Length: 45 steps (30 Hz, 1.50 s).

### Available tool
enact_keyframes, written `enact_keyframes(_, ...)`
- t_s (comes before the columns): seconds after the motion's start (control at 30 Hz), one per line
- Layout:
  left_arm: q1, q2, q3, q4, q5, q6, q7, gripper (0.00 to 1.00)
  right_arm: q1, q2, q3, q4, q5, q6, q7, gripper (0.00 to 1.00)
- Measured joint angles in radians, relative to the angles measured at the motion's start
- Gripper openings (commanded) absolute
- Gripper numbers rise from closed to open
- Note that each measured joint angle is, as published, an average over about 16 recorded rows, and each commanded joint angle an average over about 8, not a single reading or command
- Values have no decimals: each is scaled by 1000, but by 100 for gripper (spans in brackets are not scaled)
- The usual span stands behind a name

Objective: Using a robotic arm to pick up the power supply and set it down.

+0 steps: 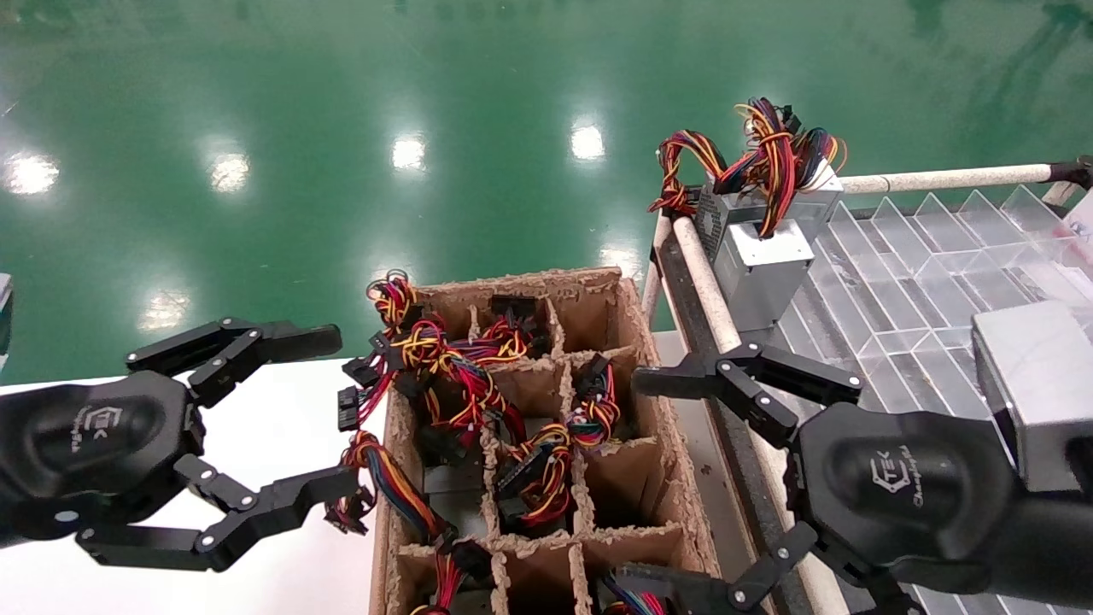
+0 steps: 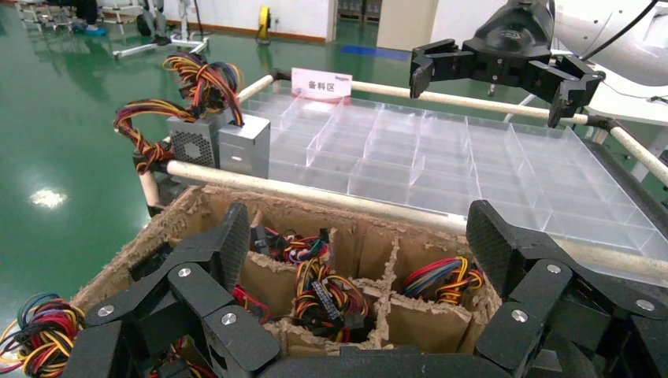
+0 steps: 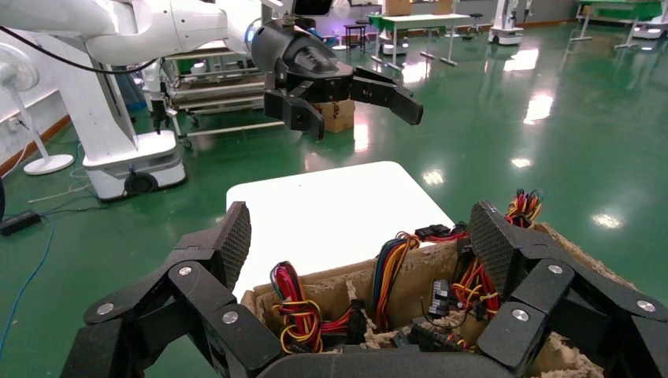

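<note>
My right gripper takes hold of the power supply by its wire bundle next, to lift the supply out of the divided cardboard box.
The power supply, with a red, yellow, black and blue wire bundle, sits in the right-hand column of the divided cardboard box, in the second compartment from the far end. My right gripper, on the arm with the silver wrist block, hangs open and empty between the cardboard box and the tray rail, well short of the supply. It also shows in the left wrist view as the right gripper. My left gripper stands open and empty over the white table, left of the box.
A shinier silver unit stands against a dull-grey unit with a fan grille on the far corner of the clear divided tray. The worn cardboard box with dividers holds several wire-bundled units. Pale padded rails frame the tray, with a white label card on the far rail. Green floor lies beyond.
</note>
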Motion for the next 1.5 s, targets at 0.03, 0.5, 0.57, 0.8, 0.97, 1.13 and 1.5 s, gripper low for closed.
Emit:
enact_keyframes(0.03,0,0,0,0,0,0,0,100,0,0,0,0,0,0,0,100)
enact_keyframes(0.5,0,0,0,0,0,0,0,56,11,7,-8,10,-45,23,-1,100)
enact_keyframes(0.57,0,0,0,0,0,0,0,31,21,8,-16,18,-75,34,-2,100)
enact_keyframes(0.8,0,0,0,0,0,0,0,0,87,-7,-69,48,-242,78,-1,74)
enact_keyframes(0.97,0,0,0,0,0,0,0,0,155,-44,-125,66,-392,101,-2,13)
enact_keyframes(1.13,0,0,0,0,0,0,0,0,223,-97,-183,71,-539,117,-13,0)
enact_keyframes(1.5,0,0,0,0,0,0,0,0,316,-211,-274,74,-781,171,-28,0)
